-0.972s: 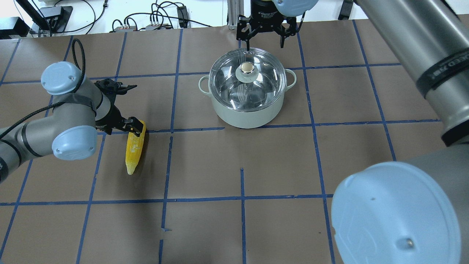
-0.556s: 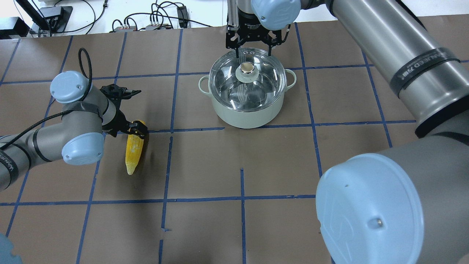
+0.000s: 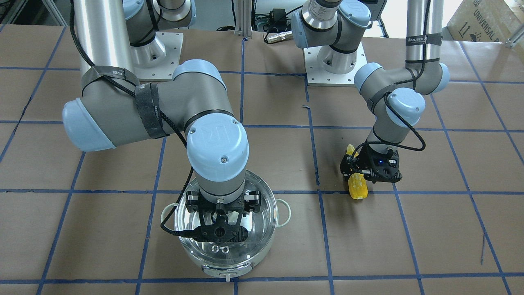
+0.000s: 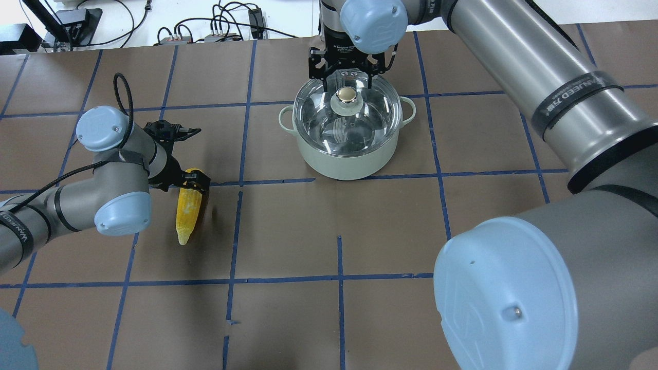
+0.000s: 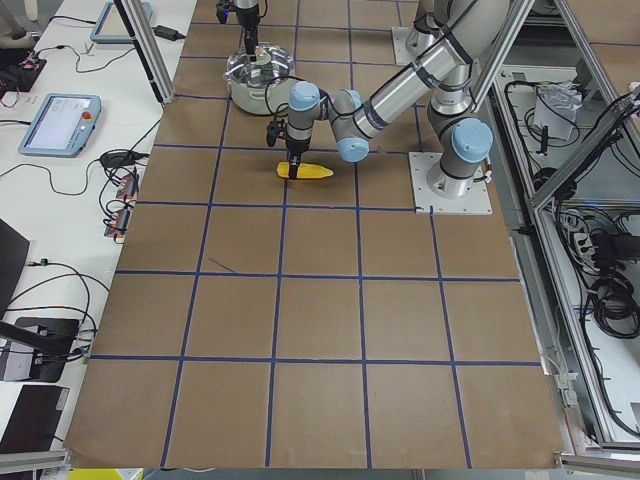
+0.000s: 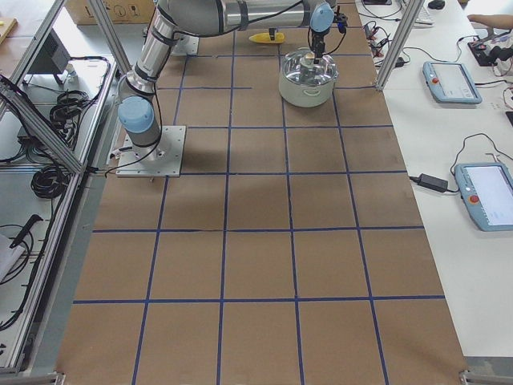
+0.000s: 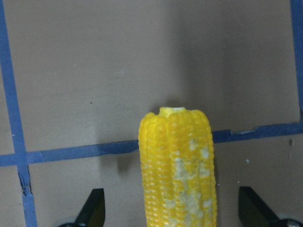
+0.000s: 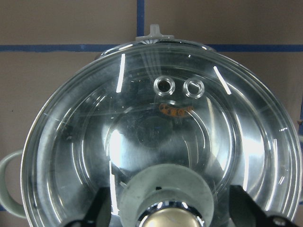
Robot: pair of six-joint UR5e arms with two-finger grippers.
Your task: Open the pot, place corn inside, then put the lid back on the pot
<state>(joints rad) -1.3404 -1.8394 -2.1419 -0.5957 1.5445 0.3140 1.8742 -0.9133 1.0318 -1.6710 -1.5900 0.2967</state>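
My right gripper grabs the glass lid by its narrow gold-capped knob next, since the lid is wider than my fingers reach.
The pot stands at the table's far middle with the clear glass lid on it. My right gripper hangs open over the lid, a finger on each side of the gold-capped knob, not touching it; in the right wrist view the knob sits between the fingertips. The corn lies on the table at the left, point toward the robot. My left gripper is open and straddles its blunt end; in the left wrist view the corn lies between the fingertips.
Brown paper with blue tape lines covers the table. Cables and boxes lie beyond the far edge. The right arm's large elbow blocks the near right of the overhead view.
My right gripper has moved from behind the pot to over the lid, its fingers now flanking the knob. My left arm has shifted slightly right over the corn's blunt end. Corn and pot have not moved.
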